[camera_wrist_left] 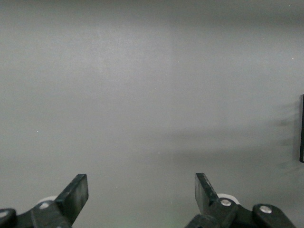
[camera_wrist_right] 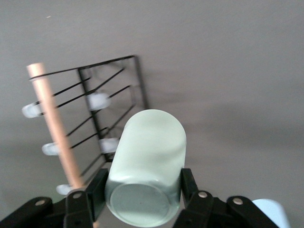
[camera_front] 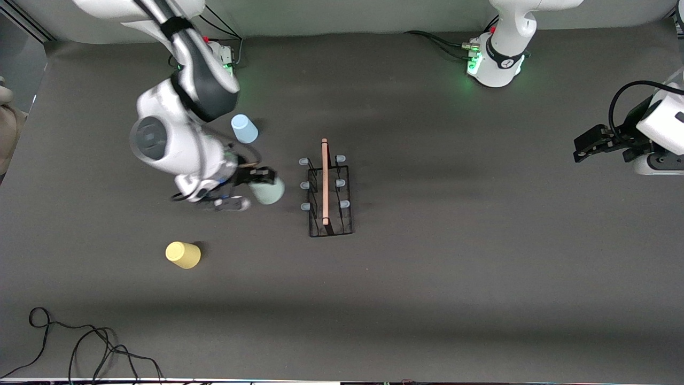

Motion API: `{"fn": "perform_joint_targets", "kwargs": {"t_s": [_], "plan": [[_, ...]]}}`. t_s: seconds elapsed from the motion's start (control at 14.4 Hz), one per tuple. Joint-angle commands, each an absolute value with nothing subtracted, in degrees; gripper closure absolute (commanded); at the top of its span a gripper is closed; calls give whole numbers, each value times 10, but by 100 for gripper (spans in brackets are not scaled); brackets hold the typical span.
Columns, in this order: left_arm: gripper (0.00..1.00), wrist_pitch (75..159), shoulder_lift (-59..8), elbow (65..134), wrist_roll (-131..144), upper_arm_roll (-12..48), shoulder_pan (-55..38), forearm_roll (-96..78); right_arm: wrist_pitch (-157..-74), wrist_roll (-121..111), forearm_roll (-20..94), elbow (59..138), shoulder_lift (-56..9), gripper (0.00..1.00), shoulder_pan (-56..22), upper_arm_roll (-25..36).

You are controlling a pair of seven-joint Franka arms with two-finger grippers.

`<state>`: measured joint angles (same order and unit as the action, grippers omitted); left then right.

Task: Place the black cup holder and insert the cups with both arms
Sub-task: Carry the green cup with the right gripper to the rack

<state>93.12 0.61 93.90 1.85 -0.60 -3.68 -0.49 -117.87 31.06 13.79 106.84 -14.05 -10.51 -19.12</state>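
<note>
The cup hangs short of the pegs, so the robot's right gripper should move the pale green cup [camera_front: 269,191] [camera_wrist_right: 148,164] toward the pale-tipped pegs before releasing it.
The black cup holder [camera_front: 329,195] stands mid-table with its wooden rod handle [camera_front: 325,182] on top and pale-tipped pegs on both sides; it also shows in the right wrist view [camera_wrist_right: 102,99]. My right gripper [camera_front: 260,182] is shut on the pale green cup [camera_front: 269,191], held in the air beside the holder toward the right arm's end; the fingers [camera_wrist_right: 189,183] clamp the cup [camera_wrist_right: 148,164] near its base. The light blue cup [camera_front: 244,129] and the yellow cup [camera_front: 183,254] stand upside down on the table. My left gripper [camera_front: 585,147] is open and empty, waiting at the left arm's end [camera_wrist_left: 141,192].
Black cables [camera_front: 80,347] lie at the table edge nearest the front camera, at the right arm's end. The grey table mat [camera_front: 454,256] is bare between the holder and the left arm's end.
</note>
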Motion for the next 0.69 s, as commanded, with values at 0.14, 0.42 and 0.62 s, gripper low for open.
{"fn": "perform_joint_targets", "kwargs": {"t_s": [0.14, 0.42, 0.62], "plan": [[0, 918, 2, 921, -9, -4, -33, 7, -1180, 367, 131, 1043, -171, 63, -138, -212], [0, 911, 4, 922, -9, -4, -32, 7, -1138, 362, 131, 1056, -156, 63, -141, -212], [0, 912, 3, 922, -9, -4, -32, 7, -1119, 359, 131, 1067, -149, 63, -148, -212]]}}
